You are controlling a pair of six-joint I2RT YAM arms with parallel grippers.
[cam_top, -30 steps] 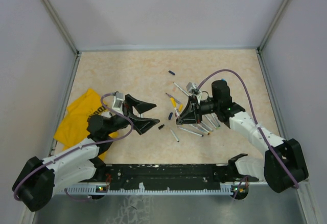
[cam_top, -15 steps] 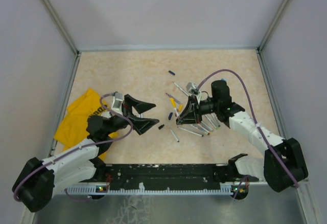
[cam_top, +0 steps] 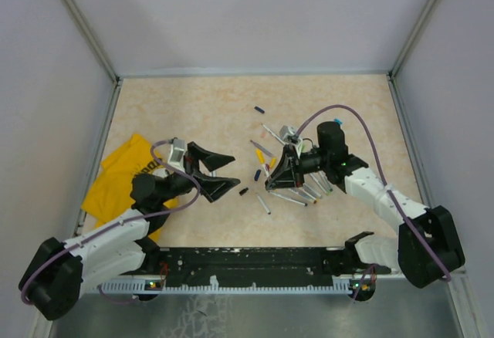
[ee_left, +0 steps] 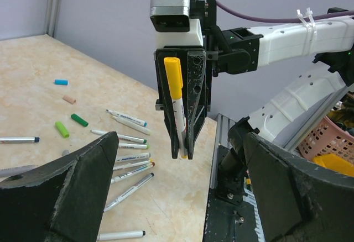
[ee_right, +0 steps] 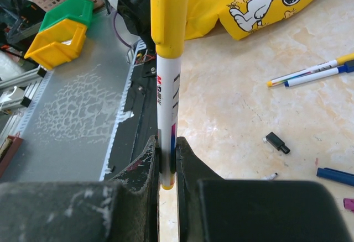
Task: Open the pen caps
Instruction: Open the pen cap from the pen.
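My left gripper is to grab the yellow pen cap (ee_right: 168,10) next and pull it open. It leaves the pen's white body to my right gripper.
My right gripper (ee_right: 167,148) is shut on a white-barrelled pen (ee_right: 168,93) with its yellow pen cap (ee_right: 168,10) on the far end. The left wrist view has that pen (ee_left: 180,121) upright in the right gripper (ee_left: 185,153), yellow cap (ee_left: 173,79) on top. My left gripper (ee_left: 180,140) is open, its fingers (ee_left: 66,187) wide on either side of the held pen and apart from it. From above, the left gripper (cam_top: 230,172) faces the right gripper (cam_top: 269,179) across a short gap. Several loose pens (cam_top: 301,193) and caps (ee_left: 79,120) lie on the table.
A yellow Snoopy cloth (cam_top: 116,180) lies at the left. A dark blue cap (cam_top: 259,109) and a black cap (cam_top: 243,191) lie near the pens. The black rail (cam_top: 247,265) runs along the near edge, with a pink basket (ee_left: 332,137) and a yellow bin (ee_right: 55,35) beyond it.
The right gripper with its pen has shifted very slightly toward the left gripper. The left arm has stayed still and open.
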